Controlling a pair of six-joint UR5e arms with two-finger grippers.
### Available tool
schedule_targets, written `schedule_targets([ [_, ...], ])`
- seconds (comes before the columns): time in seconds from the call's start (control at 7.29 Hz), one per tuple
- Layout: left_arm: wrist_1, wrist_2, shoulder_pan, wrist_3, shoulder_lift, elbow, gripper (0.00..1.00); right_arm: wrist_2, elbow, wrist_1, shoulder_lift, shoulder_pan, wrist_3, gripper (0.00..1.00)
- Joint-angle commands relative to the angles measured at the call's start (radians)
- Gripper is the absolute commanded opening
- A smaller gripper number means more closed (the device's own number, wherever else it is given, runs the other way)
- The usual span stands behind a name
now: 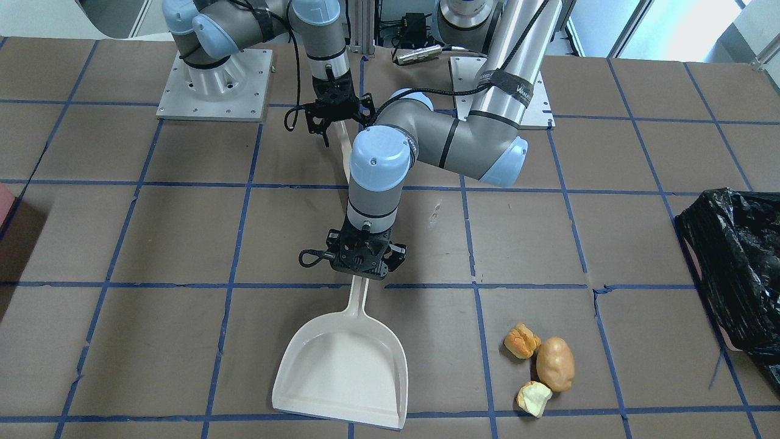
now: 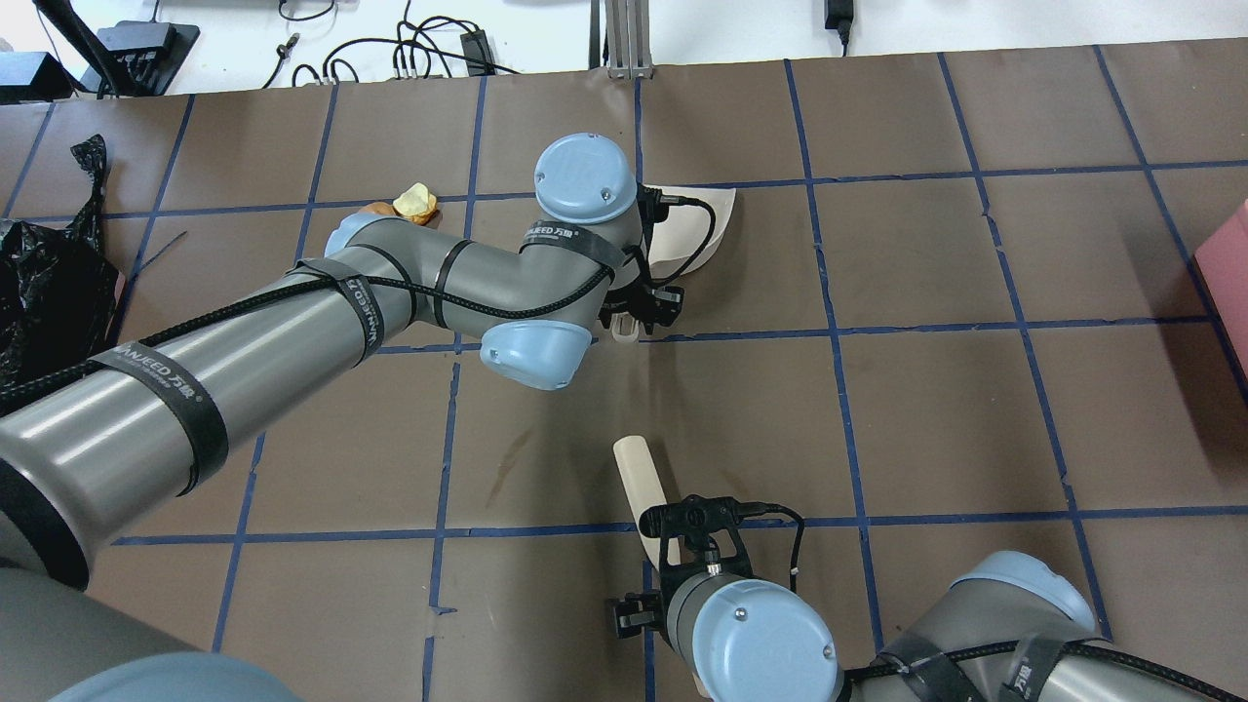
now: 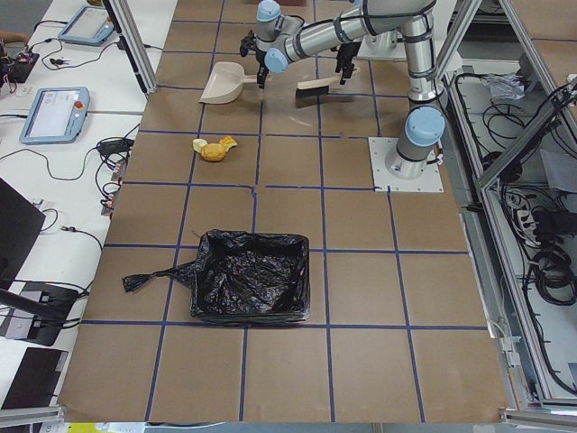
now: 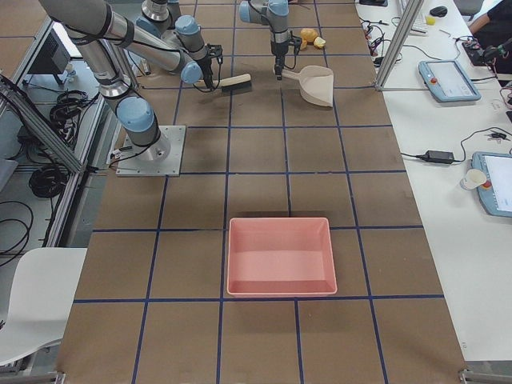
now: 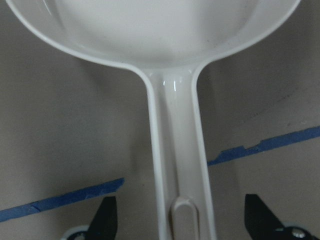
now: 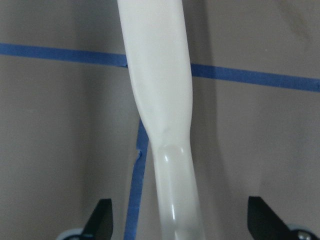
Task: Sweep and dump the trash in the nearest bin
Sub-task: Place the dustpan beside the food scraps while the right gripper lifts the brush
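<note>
My right gripper needs to grab the cream brush by its handle (image 6: 175,190) next, to sweep the trash into the dustpan.
The trash lies together on the table: a golden-brown bread chunk (image 1: 521,340), a tan potato-like lump (image 1: 555,363) and a pale yellow chunk (image 1: 534,397). The bin (image 1: 737,262), lined with a black bag, stands at the table's end on my left side. A cream dustpan (image 1: 344,372) lies flat beside the trash. My left gripper (image 1: 364,268) is open and straddles its handle (image 5: 175,150) without touching it. My right gripper (image 1: 338,125) is open over the cream handle (image 6: 160,85) of a brush (image 3: 315,87) that lies near the robot's base.
A pink-red box (image 4: 280,256) without a bag stands far off at the table's right end. The left arm's elbow (image 2: 531,351) hangs over the table's middle. Blue tape lines grid the brown table (image 1: 183,231).
</note>
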Motion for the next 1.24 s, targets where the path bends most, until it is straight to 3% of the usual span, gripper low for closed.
schedule_targets([
  [0.0,0.001,0.000,0.000,-0.012,0.002,0.016,0.38,-0.015,0.028,-0.026,0.000,0.000,0.001,0.97],
  [0.41,0.001,-0.002,0.000,-0.012,0.008,0.021,0.26,-0.016,0.038,-0.025,0.000,-0.001,0.010,0.96],
  [0.55,-0.001,0.000,0.008,-0.006,0.024,0.025,0.24,-0.016,0.036,-0.020,0.001,-0.001,0.013,0.74],
  [0.69,-0.010,0.004,0.040,0.009,0.044,0.041,0.24,-0.014,0.035,-0.020,0.001,-0.001,0.013,0.44],
  [1.1,-0.155,0.006,0.151,0.220,0.141,0.105,0.23,-0.011,0.024,-0.019,0.003,-0.003,0.012,0.13],
])
